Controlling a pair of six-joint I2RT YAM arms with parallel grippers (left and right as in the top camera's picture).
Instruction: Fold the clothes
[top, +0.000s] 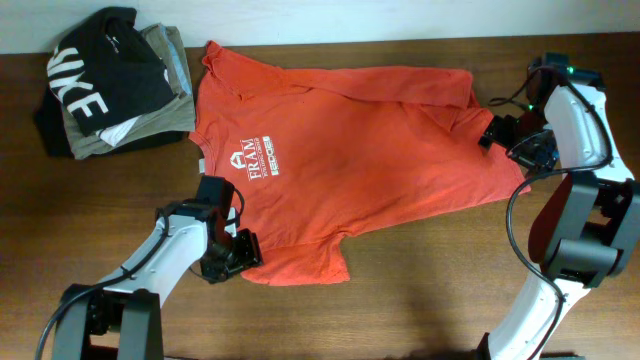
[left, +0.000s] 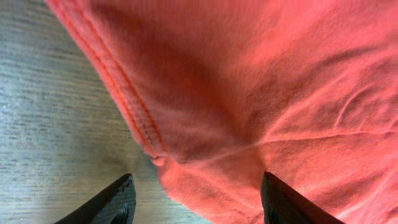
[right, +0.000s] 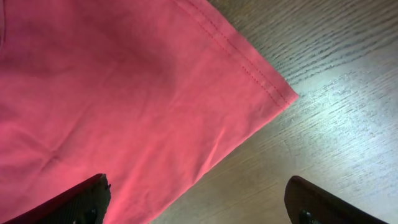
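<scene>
I should grab the T-shirt by its near hem corner with my right gripper next, to spread it flat and fold that side of the T-shirt over.
The clothes, one red-orange T-shirt with white chest lettering, lie spread flat across the wooden table, neck to the left. At its near sleeve, my left gripper is open and low. In the left wrist view the left gripper straddles the stitched sleeve edge, one finger over the bare wood and the other over the T-shirt, with a bulge of fabric between them. My right gripper is open at the shirt's right hem. The right wrist view shows the right gripper spanning the hem corner of the T-shirt.
A black garment with large white letters lies on olive-grey folded garments at the back left corner, close to the shirt's far sleeve. Bare wooden table runs along the front, and the table's back edge meets a white wall.
</scene>
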